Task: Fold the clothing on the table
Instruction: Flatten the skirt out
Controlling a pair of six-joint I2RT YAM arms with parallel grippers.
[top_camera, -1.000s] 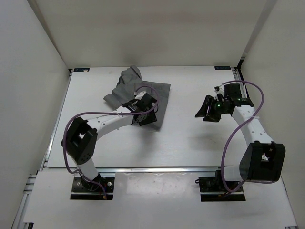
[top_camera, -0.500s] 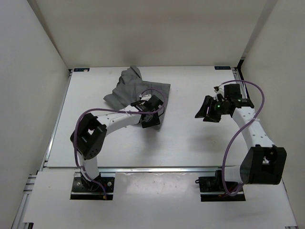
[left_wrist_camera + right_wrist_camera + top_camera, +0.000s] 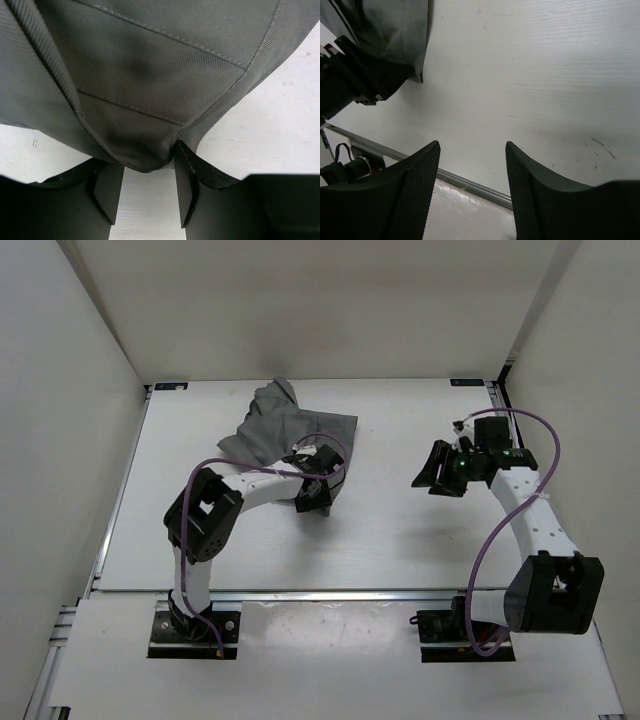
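Observation:
I need to pinch the grey clothing's near corner [image 3: 149, 159] with my left gripper next, so that I can lift the clothing and swing it from side to side to shake it out.
The grey clothing [image 3: 285, 430] lies crumpled at the back left of the white table [image 3: 400, 530]. My left gripper [image 3: 315, 490] is at its near right corner. In the left wrist view that gripper [image 3: 142, 160] is open, and a rounded fold of the clothing [image 3: 150, 75] bulges between the fingertips, touching the right finger [image 3: 182, 165]. My right gripper [image 3: 435, 468] hovers open over bare table to the right, well apart from the clothing. The right wrist view shows it [image 3: 472, 145] holding nothing, with the clothing [image 3: 395, 30] far off at the upper left.
White walls enclose the table on three sides. A silver rail [image 3: 470, 182] runs along the near edge. The left arm's black wrist [image 3: 345, 85] shows beside the clothing in the right wrist view. Purple cables loop off both arms.
My left arm has moved down, bringing its gripper onto the clothing's near right corner. The right gripper has barely shifted.

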